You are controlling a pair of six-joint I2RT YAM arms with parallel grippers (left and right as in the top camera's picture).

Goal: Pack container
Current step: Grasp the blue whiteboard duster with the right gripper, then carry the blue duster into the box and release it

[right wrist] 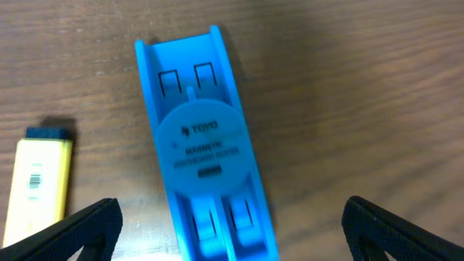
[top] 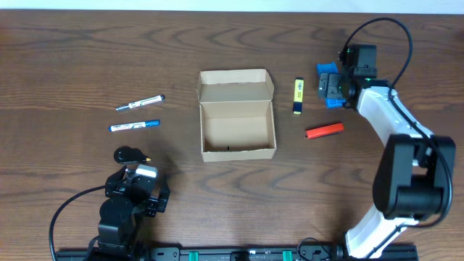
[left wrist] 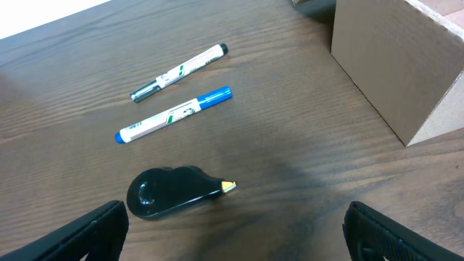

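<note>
My right gripper's fingers are still above the blue whiteboard duster's sides and the tabletop, so it should lower about 6 cm first, then close on the duster.
The tan cardboard container [top: 238,114] stands open at the table's middle, flap lid back, inside looks empty; its corner shows in the left wrist view [left wrist: 399,65]. My right gripper [top: 332,90] is open, its fingers above either side of the blue whiteboard duster [right wrist: 206,152], which lies flat on the table. My left gripper [top: 139,190] is open and empty at the front left, just in front of a black tape dispenser [left wrist: 174,192].
Two markers lie left of the box, one black-capped [top: 140,103] and one blue-capped [top: 134,125]. A yellow highlighter [top: 298,95] and a red marker [top: 324,130] lie right of the box. The highlighter also shows in the right wrist view [right wrist: 38,181].
</note>
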